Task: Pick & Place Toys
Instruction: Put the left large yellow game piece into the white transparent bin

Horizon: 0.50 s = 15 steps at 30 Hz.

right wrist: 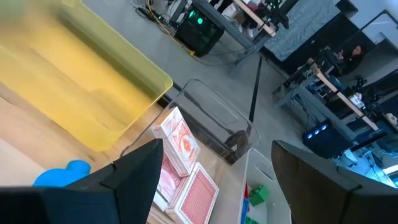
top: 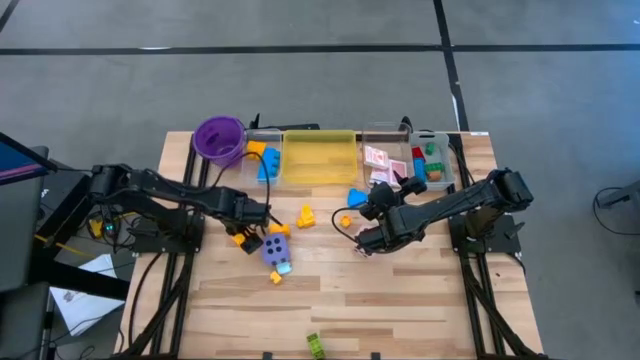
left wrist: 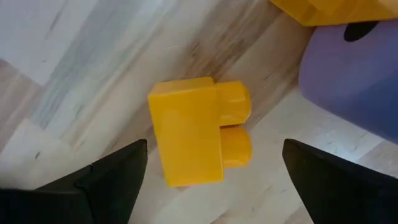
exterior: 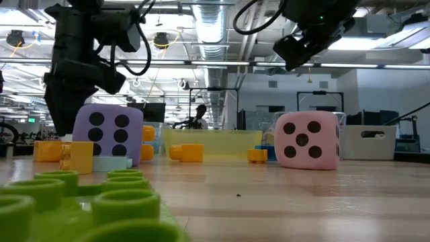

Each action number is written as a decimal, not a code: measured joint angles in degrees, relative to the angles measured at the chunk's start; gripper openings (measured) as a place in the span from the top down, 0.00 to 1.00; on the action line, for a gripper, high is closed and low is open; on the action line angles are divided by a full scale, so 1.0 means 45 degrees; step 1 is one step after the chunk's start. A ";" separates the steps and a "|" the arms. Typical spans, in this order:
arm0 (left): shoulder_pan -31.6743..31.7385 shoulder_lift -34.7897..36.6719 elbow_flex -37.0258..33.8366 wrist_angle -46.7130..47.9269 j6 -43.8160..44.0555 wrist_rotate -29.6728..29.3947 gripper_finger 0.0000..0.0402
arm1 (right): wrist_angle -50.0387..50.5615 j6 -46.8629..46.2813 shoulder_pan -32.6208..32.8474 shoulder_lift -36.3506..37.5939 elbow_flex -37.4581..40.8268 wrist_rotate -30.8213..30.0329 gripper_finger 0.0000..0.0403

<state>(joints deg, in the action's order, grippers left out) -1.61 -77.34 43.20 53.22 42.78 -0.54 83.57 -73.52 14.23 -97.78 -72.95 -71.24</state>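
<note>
My left fingers, still above the yellow block, would miss if they closed now. I should lower them about 5 cm first, then close on the block.
My left gripper (left wrist: 214, 149) points straight down, open, over a yellow block (left wrist: 193, 130) that lies on its side on the table at centre left; its fingers are still above the block without touching it. A purple dotted die (top: 277, 249) stands just to the right of it, with a light blue block (top: 284, 267) and a small yellow block (top: 275, 277) beside it. The pink die (exterior: 308, 140) stands on the table under my right arm. My right gripper (right wrist: 217, 149) hangs open above the table at centre right, facing the far trays, nothing between its fingers.
Along the far edge stand a purple cup (top: 219, 138), a yellow tray (top: 320, 175) and clear trays holding blocks and pink cards (top: 380, 160). Loose yellow (top: 305, 214), orange (top: 345, 221) and blue (top: 357, 198) blocks lie mid-table. A green block (top: 315, 345) lies at the near edge.
</note>
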 joint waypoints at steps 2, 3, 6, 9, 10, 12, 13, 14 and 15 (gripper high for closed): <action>-0.0062 0.0000 -0.0193 -0.0228 -0.0004 -0.0024 0.09 | 0.0000 0.0000 0.0001 0.0000 -0.0005 -0.0141 0.27; -0.0067 0.0000 -0.0255 -0.0341 0.0010 -0.0039 0.09 | -0.0006 0.0000 -0.0001 0.0000 -0.0005 -0.0170 0.27; -0.0067 0.0000 -0.0587 -0.0883 0.0111 -0.0120 0.09 | -0.0063 -0.0004 -0.0003 0.0000 -0.0005 -0.0180 0.27; -0.0062 0.0000 -0.1072 -0.1511 0.0285 -0.0197 0.09 | -0.0067 -0.0004 -0.0003 0.0000 -0.0010 -0.0180 0.27; -0.0062 0.0000 -0.1211 -0.1598 0.0287 -0.0214 0.09 | -0.0080 0.0000 -0.0003 0.0000 -0.0010 -0.0180 0.27; -0.0062 0.0000 -0.1537 -0.1629 0.0336 -0.0215 0.09 | -0.0095 -0.0002 -0.0003 0.0000 -0.0010 -0.0180 0.27; -0.0062 0.0000 -0.1691 -0.1610 0.0470 -0.0220 0.09 | -0.0104 -0.0001 -0.0003 0.0000 -0.0010 -0.0179 0.27; -0.0062 0.0000 -0.1853 -0.1601 0.0598 -0.0237 0.09 | -0.0117 -0.0004 -0.0003 0.0000 -0.0010 -0.0180 0.27; -0.0062 0.0000 -0.2011 -0.1604 0.0661 -0.0242 0.09 | -0.0150 -0.0005 -0.0003 0.0000 -0.0010 -0.0180 0.27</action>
<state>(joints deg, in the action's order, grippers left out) -1.89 -77.34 34.15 46.00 45.76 -1.63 82.90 -73.54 14.22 -97.78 -72.99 -72.05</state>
